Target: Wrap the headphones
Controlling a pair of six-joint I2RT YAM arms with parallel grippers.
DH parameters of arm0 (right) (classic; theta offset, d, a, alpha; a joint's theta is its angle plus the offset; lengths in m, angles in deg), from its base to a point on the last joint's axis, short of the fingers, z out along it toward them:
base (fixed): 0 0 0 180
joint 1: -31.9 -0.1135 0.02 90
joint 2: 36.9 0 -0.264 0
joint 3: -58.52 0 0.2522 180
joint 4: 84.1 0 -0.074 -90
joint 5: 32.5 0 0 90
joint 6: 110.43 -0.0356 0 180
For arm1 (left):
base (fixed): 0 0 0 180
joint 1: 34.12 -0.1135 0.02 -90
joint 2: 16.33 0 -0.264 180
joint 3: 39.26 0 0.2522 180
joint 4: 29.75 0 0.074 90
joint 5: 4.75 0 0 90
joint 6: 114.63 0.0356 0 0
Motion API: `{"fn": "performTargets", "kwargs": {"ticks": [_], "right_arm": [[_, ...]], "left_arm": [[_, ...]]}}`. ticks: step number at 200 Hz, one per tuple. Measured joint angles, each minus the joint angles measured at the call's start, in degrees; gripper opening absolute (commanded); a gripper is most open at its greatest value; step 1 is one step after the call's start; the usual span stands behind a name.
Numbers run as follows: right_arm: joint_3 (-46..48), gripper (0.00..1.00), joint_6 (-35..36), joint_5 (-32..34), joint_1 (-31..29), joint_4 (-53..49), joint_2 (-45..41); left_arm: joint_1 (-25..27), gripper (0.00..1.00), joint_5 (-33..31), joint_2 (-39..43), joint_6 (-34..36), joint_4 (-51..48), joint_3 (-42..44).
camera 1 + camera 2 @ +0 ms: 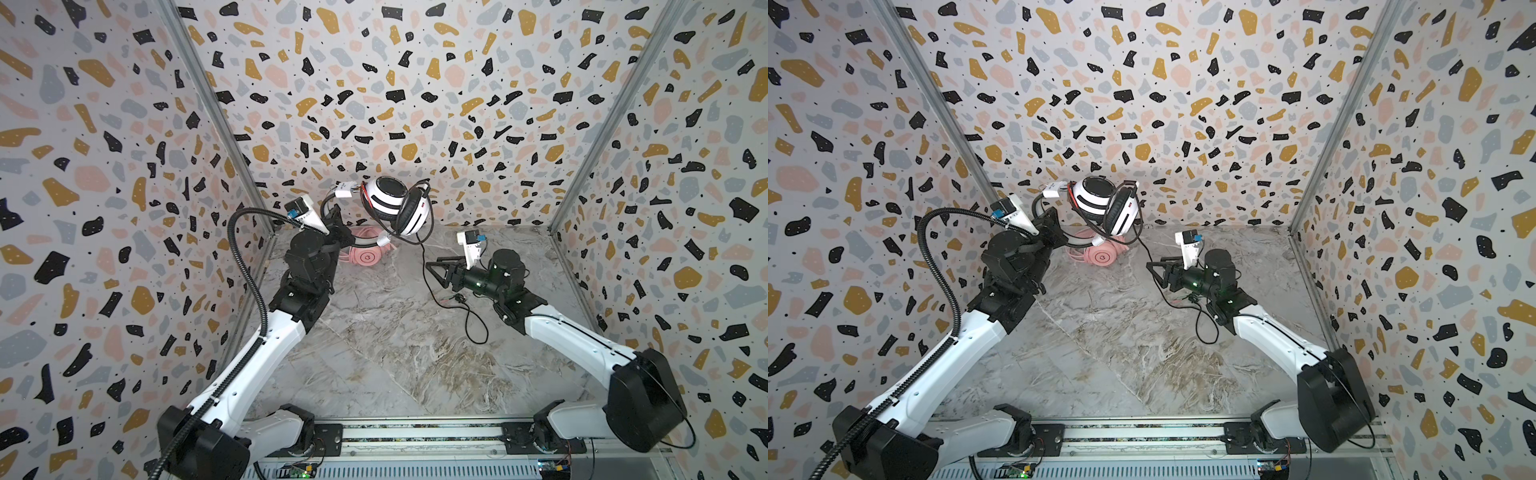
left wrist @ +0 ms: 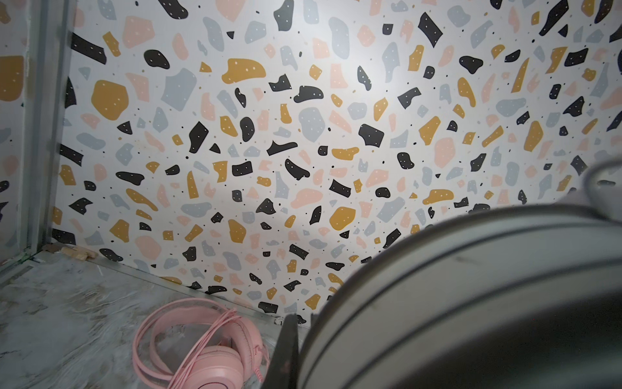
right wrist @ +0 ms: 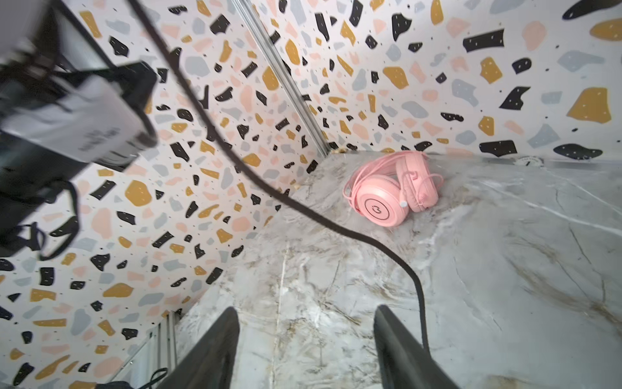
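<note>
The black cord [image 1: 426, 266] will next be picked up by its hanging part with my right gripper, short of the cord's loose end [image 1: 460, 298], to wrap the headphones.
The white headphones with black stripes [image 1: 395, 205] [image 1: 1104, 203] hang in the air high over the table. My left gripper [image 1: 336, 226] [image 1: 1054, 224] is shut on their headband, which fills the left wrist view [image 2: 471, 303] beside one dark finger [image 2: 287, 350]. Their black cord [image 1: 426, 266] [image 3: 303, 208] drops to the table past my right gripper [image 1: 434, 274] [image 1: 1154, 275] [image 3: 303, 336]. That gripper is open and empty, and the cord runs along the outside of one finger [image 3: 400, 347]. The pink headphones [image 1: 365, 257] [image 1: 1100, 256] [image 2: 208, 357] [image 3: 390, 192] lie on the table under the white ones, with their cord coiled on them.
The black cord's loose end loops over the marble table [image 1: 374, 353] in front of the right arm [image 1: 473, 324]. Terrazzo walls close in the back [image 1: 395, 104] and both sides. The left arm's wrist camera [image 3: 84, 114] shows close by in the right wrist view.
</note>
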Motion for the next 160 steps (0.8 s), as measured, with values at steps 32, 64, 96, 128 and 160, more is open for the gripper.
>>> {"fn": "performTargets", "kwargs": {"ticks": [32, 64, 96, 128, 160], "right_arm": [[-4.2, 0.68, 2.9, -0.7, -0.7, -1.0, 6.3], [-7.7, 0.68, 6.4, 3.1, -1.1, -1.2, 9.1], [-7.7, 0.64, 8.1, 5.6, -1.2, -1.5, 10.4], [-7.7, 0.44, 9.2, 6.5, -1.2, -1.4, 12.5], [-7.7, 0.21, 9.7, 6.5, -0.7, -0.5, 13.9]], "left_arm": [[0.0, 0.0, 2.2, 0.0, 0.2, -3.0, 0.0], [0.0, 0.0, 3.6, 0.0, 0.2, -4.5, 0.0], [0.0, 0.0, 4.3, 0.0, 0.2, -5.4, -0.2], [0.0, 0.0, 4.9, 0.0, 0.2, -6.4, -0.3], [0.0, 0.0, 5.7, 0.0, 0.0, -7.5, -0.3]]}}
